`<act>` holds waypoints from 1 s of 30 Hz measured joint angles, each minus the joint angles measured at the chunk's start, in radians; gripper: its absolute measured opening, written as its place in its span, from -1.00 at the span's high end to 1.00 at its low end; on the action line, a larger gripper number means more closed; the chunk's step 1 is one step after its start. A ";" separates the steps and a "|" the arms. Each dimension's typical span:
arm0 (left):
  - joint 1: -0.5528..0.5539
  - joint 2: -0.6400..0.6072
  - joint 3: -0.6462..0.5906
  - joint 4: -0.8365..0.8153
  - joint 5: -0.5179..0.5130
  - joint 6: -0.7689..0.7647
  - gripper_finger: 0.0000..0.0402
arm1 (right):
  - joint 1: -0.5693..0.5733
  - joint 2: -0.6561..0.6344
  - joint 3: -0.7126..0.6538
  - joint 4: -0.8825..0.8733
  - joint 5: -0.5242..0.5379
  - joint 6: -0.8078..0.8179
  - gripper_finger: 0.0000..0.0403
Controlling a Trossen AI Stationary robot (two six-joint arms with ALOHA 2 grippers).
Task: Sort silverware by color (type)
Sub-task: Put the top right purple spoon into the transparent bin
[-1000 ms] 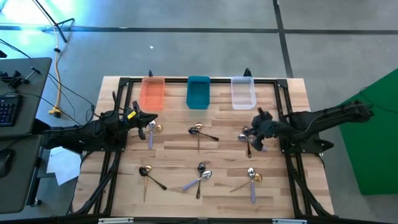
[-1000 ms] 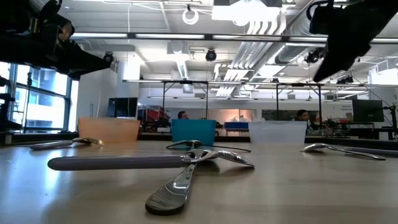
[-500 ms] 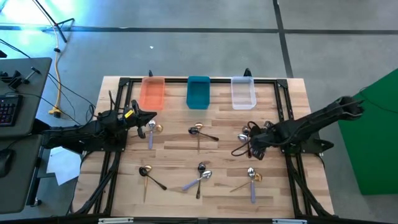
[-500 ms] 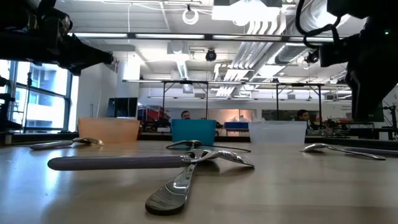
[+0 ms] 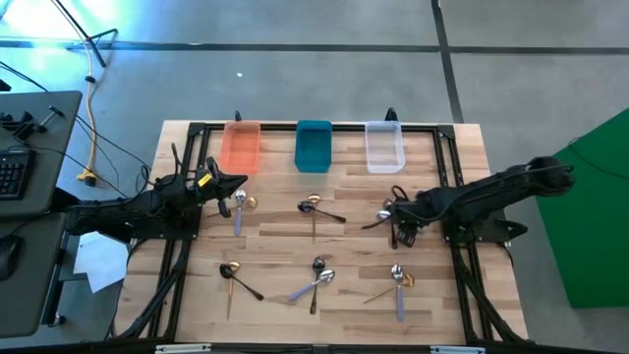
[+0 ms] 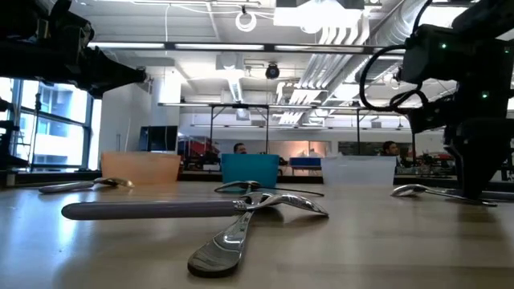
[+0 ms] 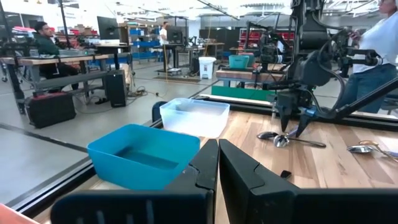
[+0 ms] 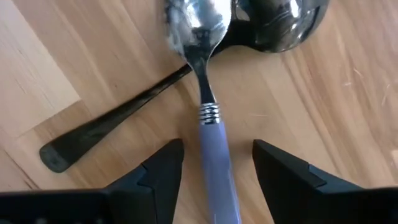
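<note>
The lavender handle sits between my fingers and is level with them, so my right gripper needs to close on the handle now.
A spoon with a lavender handle lies flat on the wooden table, its bowl overlapping the bowl of a dark spoon. My right gripper points down over them, open, one finger on each side of the lavender handle without touching it. In the high view it is right of centre. My left gripper waits shut and level near the orange bin, above a pair of spoons. More spoons lie in small groups over the table.
Orange, teal and clear bins stand in a row at the far edge. Another spoon group lies near the front right. A black frame runs around the table. People show in the room beyond.
My right gripper has come down close to the table over the right-hand spoons, shifting a little toward the near edge, and has tipped to point straight down. The spoons have not moved.
</note>
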 joint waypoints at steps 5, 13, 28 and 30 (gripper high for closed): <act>0.000 0.000 0.000 0.000 0.000 0.001 0.97 | -0.004 0.001 -0.011 0.009 0.003 0.015 0.13; 0.000 0.000 0.000 0.001 0.000 -0.003 0.97 | -0.004 0.003 -0.012 0.016 -0.006 0.030 0.66; 0.000 0.000 0.000 0.001 0.000 0.014 0.97 | -0.006 0.009 0.072 -0.049 0.028 0.066 0.83; 0.000 0.000 0.000 0.001 0.000 0.023 0.97 | -0.006 0.009 0.110 -0.055 0.027 0.058 0.86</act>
